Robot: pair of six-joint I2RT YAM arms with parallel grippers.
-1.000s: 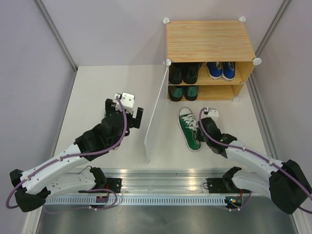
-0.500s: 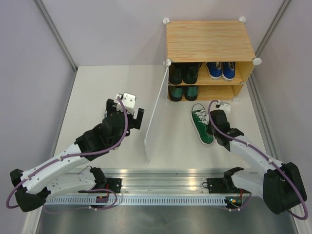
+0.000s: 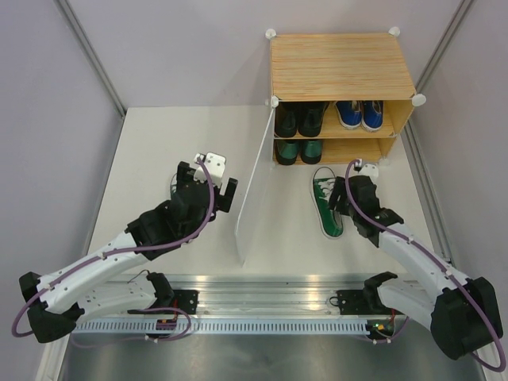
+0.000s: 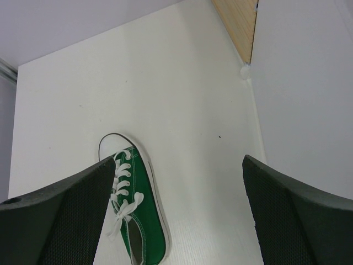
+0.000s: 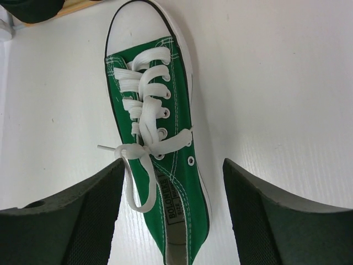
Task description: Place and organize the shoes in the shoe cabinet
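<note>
The right gripper isn't ready to close on the sneaker yet and should go lower first. The tongue point(image 3: 329, 209) point(image 5: 171, 201) is between its fingers, and the lace loop shows uncovered in the same gap from above.
The shoe cabinet point(image 3: 341, 63) stands at the back right with its translucent door point(image 3: 254, 186) swung open toward me. Black shoes point(image 3: 300, 117) and blue sneakers point(image 3: 359, 113) fill the upper shelf, and dark green shoes point(image 3: 300, 151) sit on the lower shelf. One green white-toed sneaker point(image 3: 325, 202) point(image 5: 149, 94) lies on the table before the cabinet, toe toward it. My right gripper point(image 3: 341, 205) point(image 5: 172, 168) is open, its fingers on either side of the tongue and apart from it. A second green sneaker point(image 4: 135, 204) lies under my open left gripper point(image 3: 205, 184) point(image 4: 179, 160), toward its left finger.
The open door point(image 4: 303, 83) stands as a wall between the two arms. The lower shelf's right half point(image 3: 357, 151) holds nothing. Pale walls close in the white table point(image 3: 159, 143) on both sides and behind.
My right gripper carried the green sneaker rightward and closer to the cabinet, set it down and opened off it. The left arm shifted slightly.
</note>
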